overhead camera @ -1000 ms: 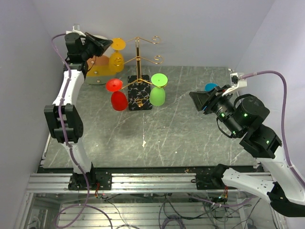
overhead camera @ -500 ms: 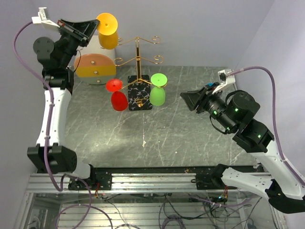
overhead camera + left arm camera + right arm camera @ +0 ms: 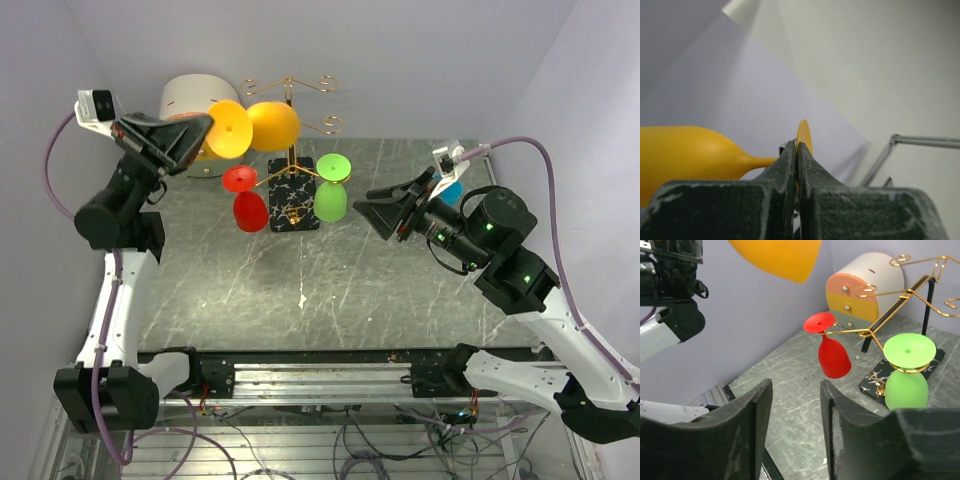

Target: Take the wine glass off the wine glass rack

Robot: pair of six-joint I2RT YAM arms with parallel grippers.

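Observation:
I need to grab the yellow wine glass by its bowl's rim [image 3: 296, 126] [image 3: 811, 264] with my right gripper next. The glass's foot then stays free to stand on the tabletop.
The wine glass rack [image 3: 289, 150] is a gold pole with curled wire arms on a black marble base [image 3: 294, 208]; it also shows in the right wrist view [image 3: 900, 307]. A red glass [image 3: 247, 203] and a green glass [image 3: 331, 195] hang on it upside down. My left gripper [image 3: 205, 135] is shut on the foot of a yellow wine glass [image 3: 262, 125], held sideways in the air, free of the rack arms. In the left wrist view the fingers [image 3: 790, 165] pinch the foot disc [image 3: 803, 135], bowl to the left. My right gripper [image 3: 372, 208] is open and empty, right of the rack.
A round white-and-orange drawer box [image 3: 190, 100] stands at the back left behind the left gripper; it also shows in the right wrist view [image 3: 865, 285]. A blue object [image 3: 447, 188] lies at the right behind the right arm. Walls close in on both sides.
My left arm has swung the yellow glass up and right, turning it from upright-hanging to sideways near the rack top. My right gripper has moved left toward the rack.

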